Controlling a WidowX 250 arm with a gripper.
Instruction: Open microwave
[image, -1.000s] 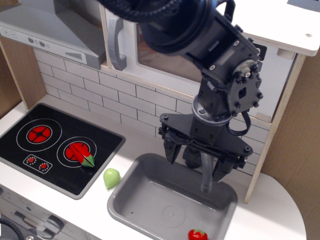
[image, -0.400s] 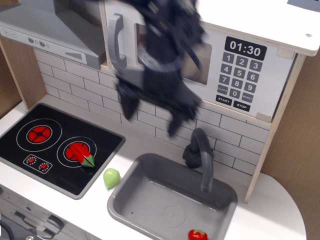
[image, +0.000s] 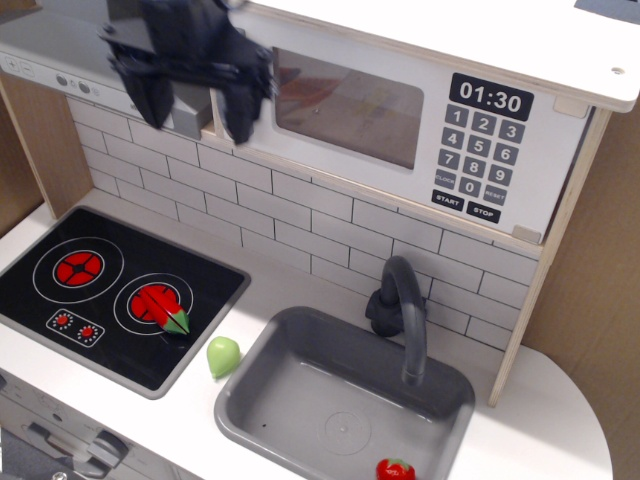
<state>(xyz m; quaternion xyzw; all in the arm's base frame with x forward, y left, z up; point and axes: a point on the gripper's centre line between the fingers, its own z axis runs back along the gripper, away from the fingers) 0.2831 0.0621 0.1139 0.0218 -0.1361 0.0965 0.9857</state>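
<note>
My gripper grabs the grey bar handle of the microwave's white door (image: 432, 122) next, to swing the door open.
The microwave (image: 400, 130) sits up on the wall, its white door shut, with a clear window (image: 345, 105), black keypad (image: 478, 160) and clock reading 01:30. My black gripper (image: 193, 105) is at the top left, in front of the door's left edge. Its two fingers (image: 150, 100) point down and stand apart, open and empty. The grey bar handle is hidden behind the gripper.
A grey slanted range hood (image: 70, 60) is left of the gripper. Below are the black stove (image: 100, 290) with a red vegetable on it (image: 165, 312), a green pear (image: 222, 355), a grey sink (image: 300, 425) with faucet (image: 400, 310), and a red fruit (image: 395, 469).
My gripper has swept up and to the left, from over the sink, past the microwave window, to the door's left edge. The keypad and window are now uncovered.
</note>
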